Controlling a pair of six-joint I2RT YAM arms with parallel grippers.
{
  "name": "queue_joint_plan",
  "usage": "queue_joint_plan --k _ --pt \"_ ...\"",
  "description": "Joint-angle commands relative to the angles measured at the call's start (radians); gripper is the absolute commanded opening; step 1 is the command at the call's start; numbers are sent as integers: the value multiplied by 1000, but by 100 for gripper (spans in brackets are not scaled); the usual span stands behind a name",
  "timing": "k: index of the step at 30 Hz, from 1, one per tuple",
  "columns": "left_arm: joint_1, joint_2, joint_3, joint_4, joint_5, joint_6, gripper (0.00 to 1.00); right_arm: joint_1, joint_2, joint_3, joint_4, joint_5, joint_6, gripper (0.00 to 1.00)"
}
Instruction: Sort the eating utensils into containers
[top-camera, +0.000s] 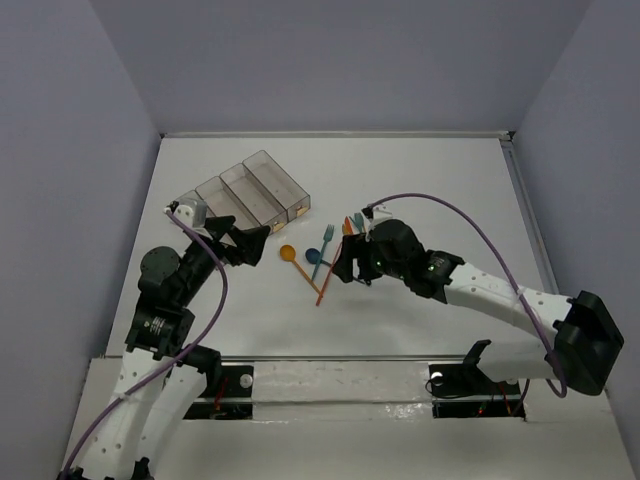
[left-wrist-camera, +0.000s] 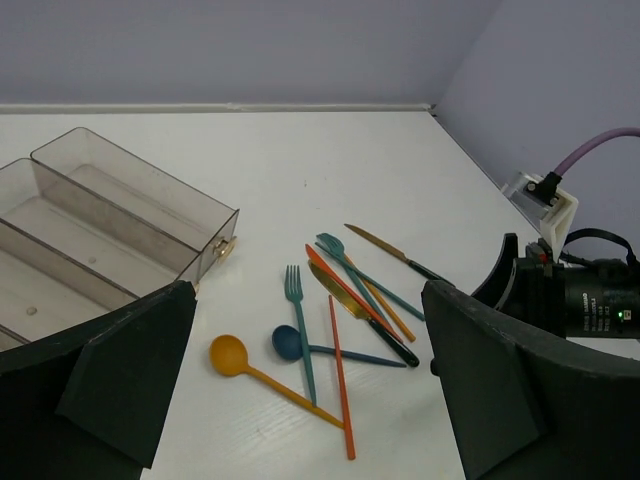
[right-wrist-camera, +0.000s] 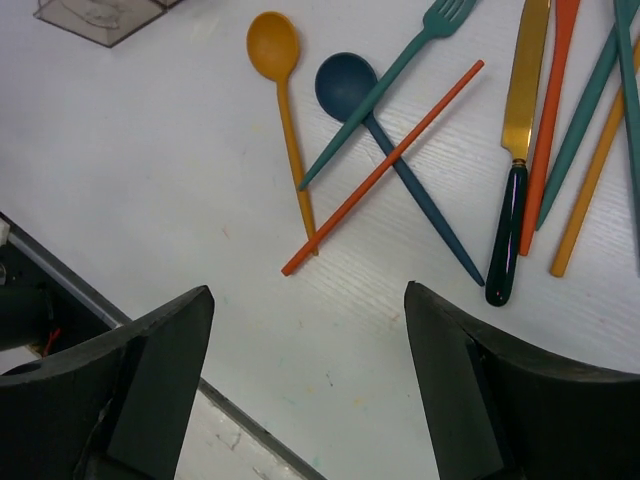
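Note:
The far end of the thin orange stick (left-wrist-camera: 338, 370) has to stay free to go into a bin. My right gripper should grab the stick by its near half next.
Four joined clear smoky-grey bins (top-camera: 262, 180) stand empty at the back left; they also show in the left wrist view (left-wrist-camera: 130, 215). Several utensils lie loosely crossed on the white table in front of them: an orange spoon (left-wrist-camera: 228, 355) (right-wrist-camera: 272, 45), a dark blue spoon (left-wrist-camera: 290, 343) (right-wrist-camera: 345, 85), a teal fork (left-wrist-camera: 294, 285) (right-wrist-camera: 400, 65), a thin orange stick (left-wrist-camera: 338, 370) (right-wrist-camera: 385, 165) and a gold knife with a dark handle (left-wrist-camera: 350, 303) (right-wrist-camera: 522, 100). My left gripper (top-camera: 255, 243) (left-wrist-camera: 308, 290) is open and empty, just left of the pile. My right gripper (top-camera: 345, 265) (right-wrist-camera: 308, 290) is open and empty above the pile's near side.
More utensils lie at the pile's far side: a teal spoon (left-wrist-camera: 330, 243), orange pieces and a second gold knife (left-wrist-camera: 385, 245). The right arm (left-wrist-camera: 570, 290) reaches in from the right side of the pile. The table's near edge rail (right-wrist-camera: 60, 275) is well in front of the right gripper. Grey walls enclose the table.

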Motion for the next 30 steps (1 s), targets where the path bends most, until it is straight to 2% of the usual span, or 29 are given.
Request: queue_joint_plan --k 1,11,14,17,19,30 --pt "-5 -18 45 21 -24 10 99 21 22 -16 159 77 93 81" --pt "-14 -37 42 21 -23 10 99 48 172 -64 312 110 200 69" --pt "-14 -47 40 21 -21 10 99 58 213 -46 334 104 217 61" --pt "-14 -52 40 18 -27 11 99 58 261 -33 331 115 242 58" --pt "-25 -55 40 15 -31 11 99 67 290 -39 340 130 260 52" --pt "-34 -61 40 14 -37 10 99 67 417 -36 386 153 297 43"
